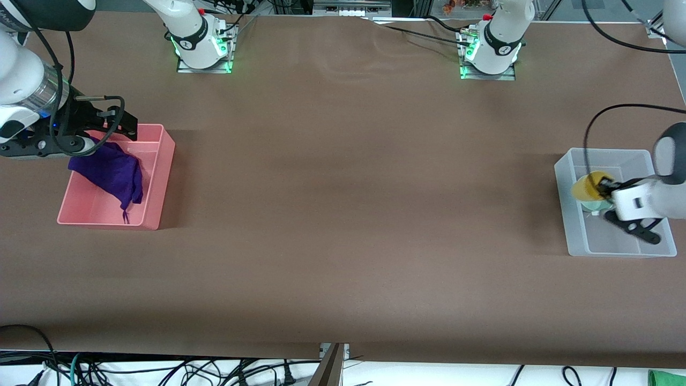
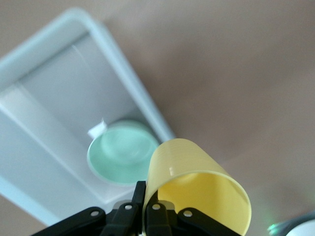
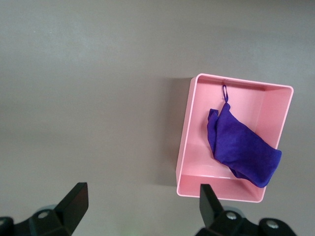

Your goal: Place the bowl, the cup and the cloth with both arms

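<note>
The yellow cup's closed end is hanging above and beside the teal-green bowl, so my left gripper should first lower the cup inside the clear bin and only then open.
The purple cloth lies wrinkled in the pink bin, one corner over the bin's rim; it also shows in the right wrist view. My right gripper is open and empty, up in the air by the pink bin. My left gripper is shut on the rim of the yellow cup and holds it tilted over the clear bin. The teal-green bowl sits in that clear bin, under the cup.
The two bins stand at the two ends of the brown table. The arm bases stand along the table's edge farthest from the front camera. Cables hang below the nearest edge.
</note>
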`<state>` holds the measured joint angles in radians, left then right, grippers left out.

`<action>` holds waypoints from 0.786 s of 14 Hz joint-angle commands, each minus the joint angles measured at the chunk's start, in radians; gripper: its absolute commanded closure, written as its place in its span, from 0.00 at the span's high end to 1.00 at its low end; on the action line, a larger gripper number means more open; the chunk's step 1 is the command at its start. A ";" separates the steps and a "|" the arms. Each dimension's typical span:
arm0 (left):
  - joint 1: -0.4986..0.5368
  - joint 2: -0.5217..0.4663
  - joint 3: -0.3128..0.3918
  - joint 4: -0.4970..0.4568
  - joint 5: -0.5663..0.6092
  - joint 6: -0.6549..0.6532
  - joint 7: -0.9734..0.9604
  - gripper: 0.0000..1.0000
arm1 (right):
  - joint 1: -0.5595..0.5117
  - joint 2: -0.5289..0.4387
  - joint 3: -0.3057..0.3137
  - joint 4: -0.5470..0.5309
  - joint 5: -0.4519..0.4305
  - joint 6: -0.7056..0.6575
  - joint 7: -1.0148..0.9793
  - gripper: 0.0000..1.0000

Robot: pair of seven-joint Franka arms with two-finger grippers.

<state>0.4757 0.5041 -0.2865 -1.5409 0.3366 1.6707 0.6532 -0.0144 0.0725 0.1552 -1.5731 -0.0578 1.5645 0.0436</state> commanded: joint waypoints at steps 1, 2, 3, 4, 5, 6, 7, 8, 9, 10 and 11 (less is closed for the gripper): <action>0.083 -0.018 -0.011 -0.074 0.028 0.036 0.117 0.00 | -0.025 -0.010 0.001 0.013 -0.005 -0.024 0.013 1.00; 0.112 -0.018 -0.013 -0.112 0.028 0.091 0.126 0.00 | -0.026 -0.010 -0.011 0.013 -0.004 -0.033 0.013 1.00; 0.132 -0.018 -0.016 -0.155 0.027 0.147 0.128 0.00 | -0.026 -0.007 -0.020 0.013 -0.001 -0.037 0.013 1.00; 0.144 -0.016 -0.016 -0.181 0.027 0.205 0.129 0.00 | -0.026 -0.001 -0.022 0.015 0.003 -0.037 0.012 1.00; 0.147 -0.010 -0.016 -0.183 0.025 0.227 0.131 0.49 | -0.026 0.001 -0.022 0.022 0.003 -0.038 0.010 1.00; 0.147 -0.015 -0.017 -0.179 0.024 0.225 0.131 0.99 | -0.024 0.004 -0.019 0.040 0.003 -0.038 0.010 1.00; 0.146 -0.028 -0.025 -0.173 0.024 0.210 0.138 1.00 | -0.022 0.013 -0.019 0.044 0.001 -0.038 0.010 1.00; 0.143 -0.056 -0.034 -0.162 0.022 0.186 0.146 1.00 | -0.022 0.018 -0.019 0.045 0.001 -0.040 0.010 1.00; 0.136 -0.080 -0.060 -0.147 0.019 0.164 0.143 1.00 | -0.024 0.018 -0.020 0.050 0.003 -0.040 0.010 1.00; 0.136 -0.106 -0.100 -0.133 0.013 0.129 0.125 1.00 | -0.024 0.019 -0.019 0.056 0.003 -0.040 0.010 1.00; 0.136 -0.123 -0.144 -0.108 0.009 0.094 0.100 1.00 | -0.022 0.026 -0.019 0.058 0.001 -0.040 0.010 1.00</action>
<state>0.6149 0.4523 -0.3631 -1.6708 0.3413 1.8404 0.7724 -0.0344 0.0777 0.1302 -1.5551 -0.0576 1.5479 0.0449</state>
